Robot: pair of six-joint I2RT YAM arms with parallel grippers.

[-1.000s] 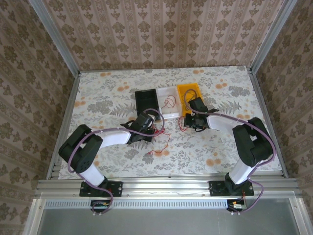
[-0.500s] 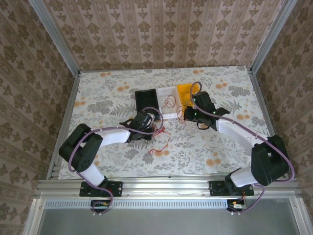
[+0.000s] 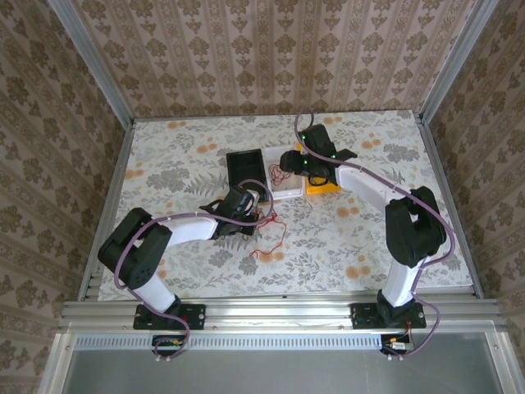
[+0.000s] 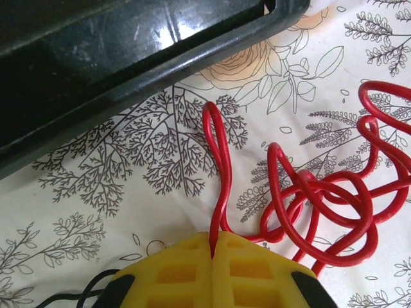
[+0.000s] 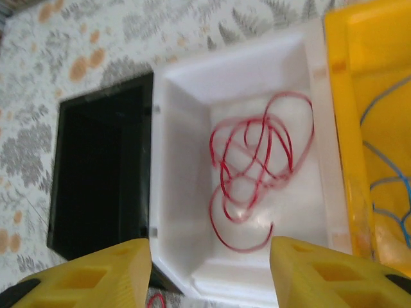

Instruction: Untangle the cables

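My right gripper is to grab a part of the red cable on the table next, to untangle the cable. That part should be clear of my left gripper's loop.
A bright red cable (image 4: 319,194) lies tangled on the flowered table (image 3: 344,238) in front of the black bin (image 4: 96,58). My left gripper (image 4: 213,249) is shut on one thin loop of it, low over the table (image 3: 259,213). The rest of this cable (image 3: 275,236) trails toward me. Another red cable (image 5: 257,160) is coiled in the white bin (image 5: 180,128). My right gripper (image 5: 210,269) hovers open above that bin (image 3: 290,162), with nothing between its fingers. A blue cable (image 5: 388,186) lies in the yellow bin (image 5: 350,96). A dark cable end (image 4: 70,296) shows beside my left fingers.
Three bins stand side by side at mid-table: black bin (image 3: 246,168), white bin (image 3: 287,194), yellow bin (image 3: 326,190). Patterned walls with metal posts enclose the table. Open tabletop lies left of the black bin and right of the yellow one.
My right arm swung from the table in front of the yellow bin up and left to above the white bin, and its jaws opened. The left gripper stayed put, shut on the red cable.
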